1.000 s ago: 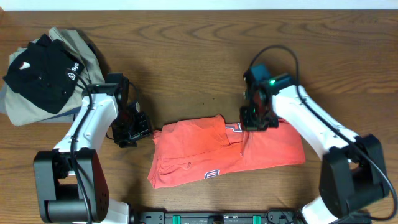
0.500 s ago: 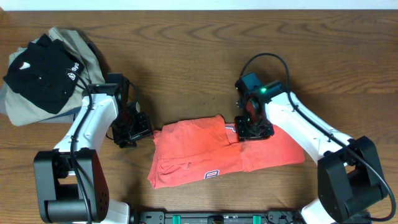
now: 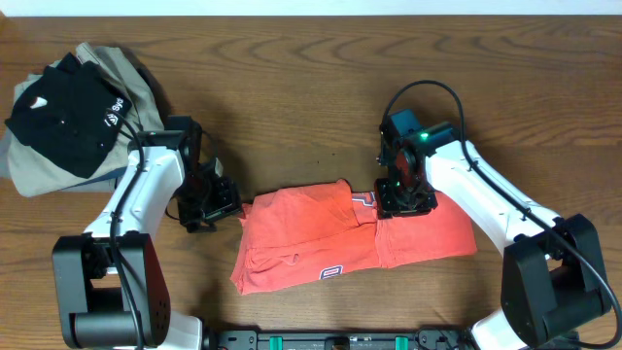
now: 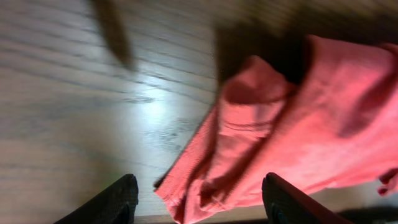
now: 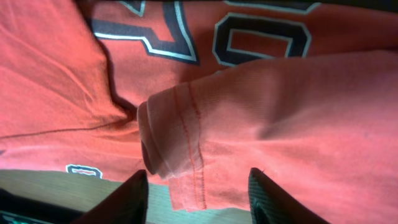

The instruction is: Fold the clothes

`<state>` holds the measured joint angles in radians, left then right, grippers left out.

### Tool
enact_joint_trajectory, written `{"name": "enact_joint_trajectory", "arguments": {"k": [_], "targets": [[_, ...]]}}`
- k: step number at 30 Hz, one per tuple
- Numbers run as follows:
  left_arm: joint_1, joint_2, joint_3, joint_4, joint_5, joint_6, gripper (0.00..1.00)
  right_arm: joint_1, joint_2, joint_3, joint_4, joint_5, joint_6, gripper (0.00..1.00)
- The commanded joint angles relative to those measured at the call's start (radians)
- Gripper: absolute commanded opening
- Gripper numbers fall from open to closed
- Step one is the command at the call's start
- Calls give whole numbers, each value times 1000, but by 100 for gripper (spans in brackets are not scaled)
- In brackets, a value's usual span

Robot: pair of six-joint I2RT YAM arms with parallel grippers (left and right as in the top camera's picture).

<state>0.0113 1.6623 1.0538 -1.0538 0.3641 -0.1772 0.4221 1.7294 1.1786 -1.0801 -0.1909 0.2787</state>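
Note:
I need to fold that end of the T-shirt over the rest, so next I need to grab the T-shirt's bunched corner at its outer edge with my left gripper.
The coral-red T-shirt (image 3: 321, 243) lies partly folded at the table's front centre, its dark-and-white lettering showing in spots. My left gripper (image 3: 216, 206) is open just left of the shirt's left edge; the left wrist view shows a bunched shirt corner (image 4: 249, 155) between my open fingers (image 4: 198, 202). My right gripper (image 3: 400, 199) is open over the shirt's upper middle. The right wrist view shows a folded sleeve hem (image 5: 180, 155) between my open fingers (image 5: 199, 199), with the lettered print (image 5: 249, 37) beyond.
A black garment with white logos (image 3: 68, 112) lies on a khaki-grey garment (image 3: 58, 170) at the back left. The wooden table (image 3: 292, 87) stretches behind the shirt. A black rail (image 3: 340, 340) runs along the front edge.
My right gripper moved left over the shirt, then back slightly right and down. The shirt's upper middle shifted a little. The left arm barely moved.

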Motion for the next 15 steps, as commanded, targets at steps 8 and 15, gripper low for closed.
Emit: {"name": "enact_joint_trajectory", "arguments": {"k": [8, 15], "targets": [[2, -3, -31, 13, 74, 66, 67, 39, 46, -47, 168, -21, -10, 27], [2, -3, -76, 46, 79, 65, 70, 38, 111, -72, 253, -23, -26, 28]]}}
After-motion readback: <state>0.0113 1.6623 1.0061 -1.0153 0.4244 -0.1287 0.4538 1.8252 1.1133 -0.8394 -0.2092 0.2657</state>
